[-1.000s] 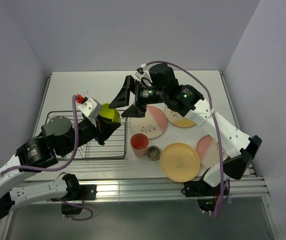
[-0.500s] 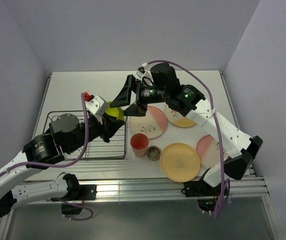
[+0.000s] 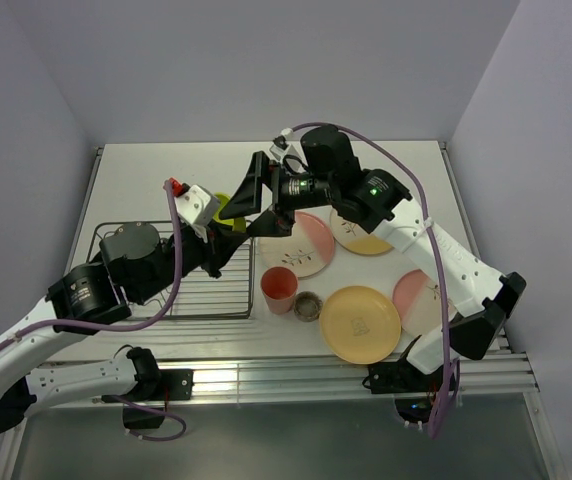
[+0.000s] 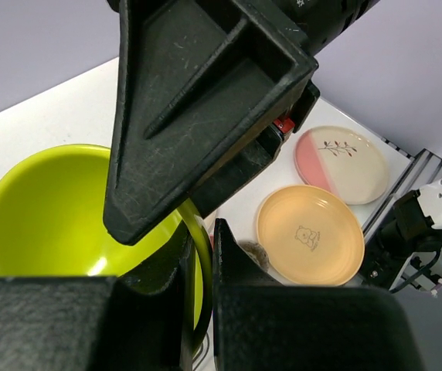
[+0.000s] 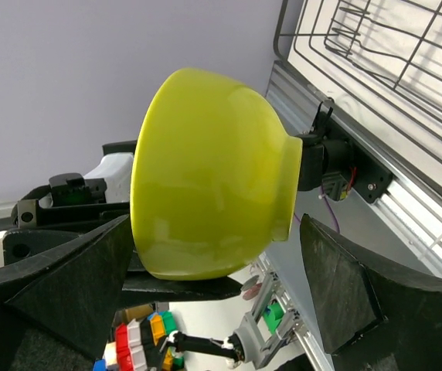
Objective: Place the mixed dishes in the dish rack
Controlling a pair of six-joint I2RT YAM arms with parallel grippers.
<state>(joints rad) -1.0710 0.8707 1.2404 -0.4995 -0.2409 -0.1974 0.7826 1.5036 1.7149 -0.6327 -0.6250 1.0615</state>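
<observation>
The robot's right gripper should close on the bowl now. The bowl is between the fingers, which reach past its near edge [image 3: 236,219] [image 5: 215,249] beside the bowl's rim and foot, so closing now would hold it.
My left gripper [image 3: 230,226] is shut on the rim of the yellow-green bowl [image 3: 223,205] and holds it in the air over the dish rack's far right corner. In the left wrist view its jaws [image 4: 198,241] pinch the bowl [image 4: 43,209] wall. My right gripper [image 3: 255,206] is open, with a finger on each side of the bowl [image 5: 205,178], and shows no contact in the right wrist view [image 5: 215,232]. The dark wire dish rack [image 3: 166,300] holds no dishes.
On the table right of the rack lie a cream-and-pink plate [image 3: 301,245], a cream plate [image 3: 366,238], a yellow-orange plate [image 3: 361,322] and a pink-and-cream plate [image 3: 421,300]. A pink cup [image 3: 278,288] and a tiny grey-brown cup [image 3: 308,305] stand beside the rack.
My left gripper has carried the bowl up and to the far right, in between the right gripper's open fingers. The right gripper has barely moved.
</observation>
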